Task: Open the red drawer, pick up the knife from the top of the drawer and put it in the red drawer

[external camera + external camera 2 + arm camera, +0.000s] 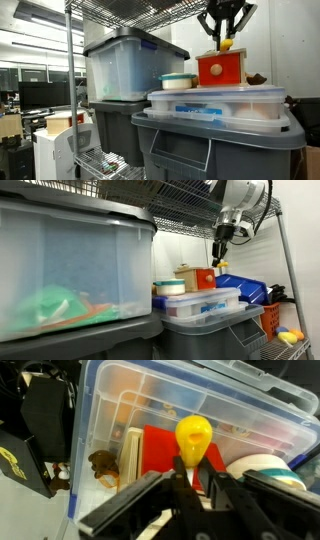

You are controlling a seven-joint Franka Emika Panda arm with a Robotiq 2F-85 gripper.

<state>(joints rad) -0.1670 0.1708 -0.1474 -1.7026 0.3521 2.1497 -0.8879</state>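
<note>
The knife is close above the red drawer (222, 70), so I should release it: it would land on the drawer.
The red drawer (222, 70) is a small red-orange box standing on the lid of a clear tub; it also shows in both other views (205, 278) (158, 452). It is shut. My gripper (226, 38) hangs just above it, also seen in an exterior view (219, 252). In the wrist view the gripper (192, 468) is shut on the knife (193, 434), a small yellow piece whose rounded end sticks out past the fingertips over the red box. The knife shows as a yellow spot between the fingers in an exterior view (227, 44).
The clear lidded tub (215, 103) sits on a grey bin (215, 140). A round white-and-teal container (178, 81) stands beside the drawer. A larger clear tub (125, 65) and a wire shelf post (70, 90) are close by. A brown item (100, 463) lies on the tub's lid.
</note>
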